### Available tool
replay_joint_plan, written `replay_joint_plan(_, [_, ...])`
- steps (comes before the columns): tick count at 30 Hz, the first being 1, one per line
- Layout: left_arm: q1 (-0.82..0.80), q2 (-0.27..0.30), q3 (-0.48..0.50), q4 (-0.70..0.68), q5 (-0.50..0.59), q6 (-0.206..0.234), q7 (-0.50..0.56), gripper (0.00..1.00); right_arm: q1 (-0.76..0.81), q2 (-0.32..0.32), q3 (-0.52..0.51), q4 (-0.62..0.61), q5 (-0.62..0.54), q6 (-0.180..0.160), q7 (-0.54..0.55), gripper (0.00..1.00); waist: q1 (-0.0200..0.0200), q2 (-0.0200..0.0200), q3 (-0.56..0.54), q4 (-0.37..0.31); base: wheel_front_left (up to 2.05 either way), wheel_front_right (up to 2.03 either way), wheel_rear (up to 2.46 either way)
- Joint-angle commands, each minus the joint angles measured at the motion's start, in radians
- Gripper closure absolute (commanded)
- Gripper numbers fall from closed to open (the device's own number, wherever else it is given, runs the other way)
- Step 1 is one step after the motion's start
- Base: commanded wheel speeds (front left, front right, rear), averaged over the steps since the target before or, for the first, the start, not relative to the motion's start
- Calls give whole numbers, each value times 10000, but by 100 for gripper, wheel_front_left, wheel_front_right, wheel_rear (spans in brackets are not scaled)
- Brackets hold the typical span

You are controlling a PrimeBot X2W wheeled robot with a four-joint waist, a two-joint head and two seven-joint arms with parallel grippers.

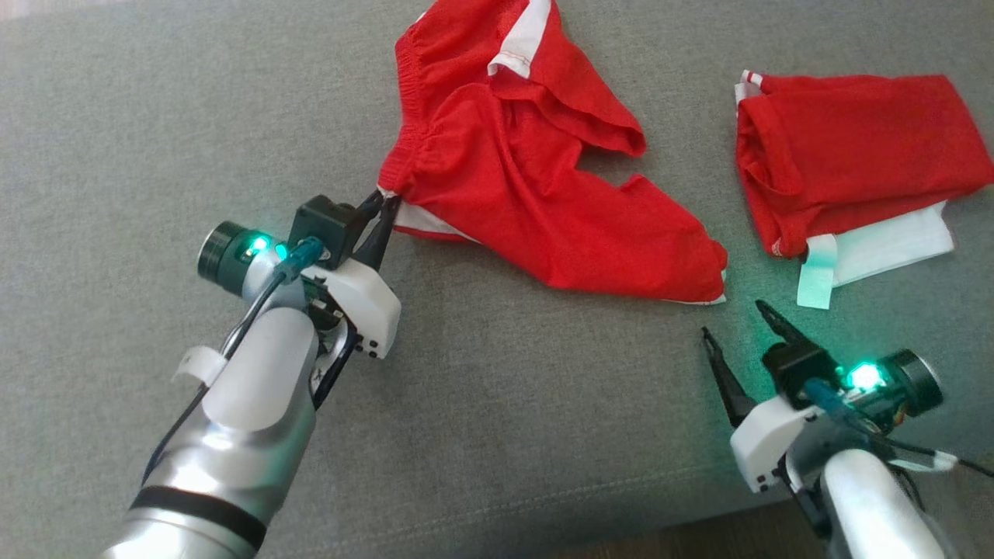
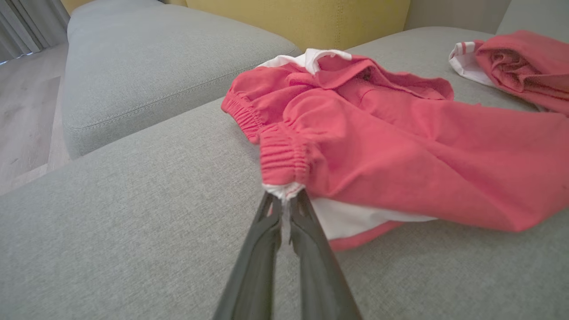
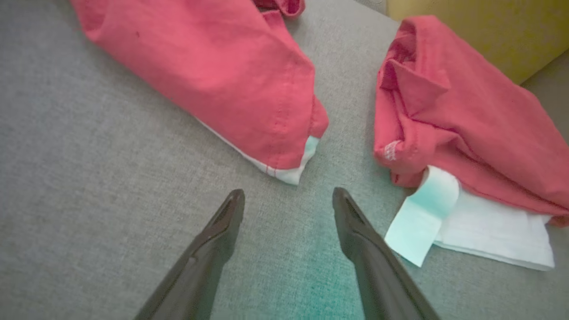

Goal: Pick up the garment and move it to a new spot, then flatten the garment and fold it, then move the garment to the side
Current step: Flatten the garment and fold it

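My right gripper grabs the crumpled red shorts by their leg hem point(image 1: 720, 275) point(image 3: 290, 165) next, to stretch the shorts flat for folding.
A crumpled pair of red shorts with white trim, the garment point(image 1: 528, 178) point(image 2: 400, 151) point(image 3: 222, 66), lies on the grey sofa cushion point(image 1: 155, 116). My left gripper point(image 1: 384, 203) point(image 2: 286, 198) is shut on the waistband corner at the garment's left end, pinching a bit of white hem. My right gripper point(image 1: 738, 322) point(image 3: 289, 200) stands open just above the cushion, a short way below the garment's leg hem, with nothing between its fingers.
A second red garment point(image 1: 846, 155) point(image 3: 458, 129) point(image 2: 520, 62), folded with white fabric and a label showing, lies at the right. A yellow backrest point(image 2: 311, 20) rises behind. A neighbouring grey cushion point(image 2: 155, 66) and wood floor point(image 2: 22, 120) lie to the left; the cushion's front edge point(image 1: 543, 505) runs near my arms.
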Motion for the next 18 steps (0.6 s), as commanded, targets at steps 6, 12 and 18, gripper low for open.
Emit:
replay_joint_plan(6, [-249,169,194,-368,-106,66,-121,100,-841,-366,514,477,-285,-7,-80,0,0,0,38,31,0,0,0])
replay_joint_plan(12, [-296,142,130,-383,-104,55,-121,100,-1326,-458,681,1112,-484,-7,-207,0,0,0,121,134,0,0,0])
replay_joint_plan(18, [-384,131,90,-345,-114,45,-122,100,-1599,-484,870,1614,-549,-7,-342,8,0,0,163,203,0,0,0])
